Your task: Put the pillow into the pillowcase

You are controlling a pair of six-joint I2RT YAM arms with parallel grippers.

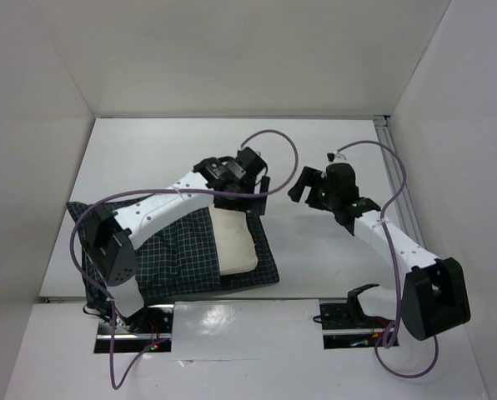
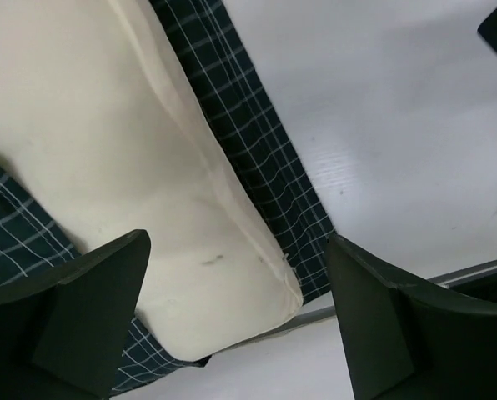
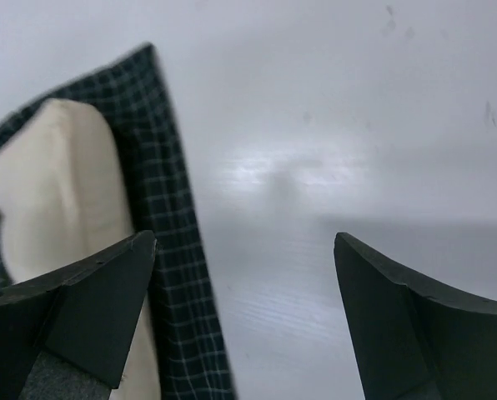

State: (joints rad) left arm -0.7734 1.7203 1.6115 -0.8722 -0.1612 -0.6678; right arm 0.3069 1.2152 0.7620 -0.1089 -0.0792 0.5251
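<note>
The pillow would stay where it lies if the left gripper lifted now, because the gripper's fingers are spread wide above the cream cloth (image 1: 236, 243).
The cream pillow (image 1: 234, 240) lies partly inside the dark checked pillowcase (image 1: 178, 254), its right end sticking out over the case's lower flap. My left gripper (image 1: 255, 185) is open and empty above the pillow's far end; its wrist view shows the pillow (image 2: 107, 150) and the pillowcase (image 2: 265, 158) below the spread jaws. My right gripper (image 1: 303, 185) is open and empty, hovering over the bare table right of the pillowcase. Its wrist view shows the pillow (image 3: 61, 192) and the pillowcase edge (image 3: 169, 242) at the left.
The white table (image 1: 315, 150) is walled by white panels at the back and sides. A metal rail (image 1: 399, 183) runs along the right edge. Purple cables loop over both arms. The table's near edge (image 2: 474, 271) lies just past the pillowcase.
</note>
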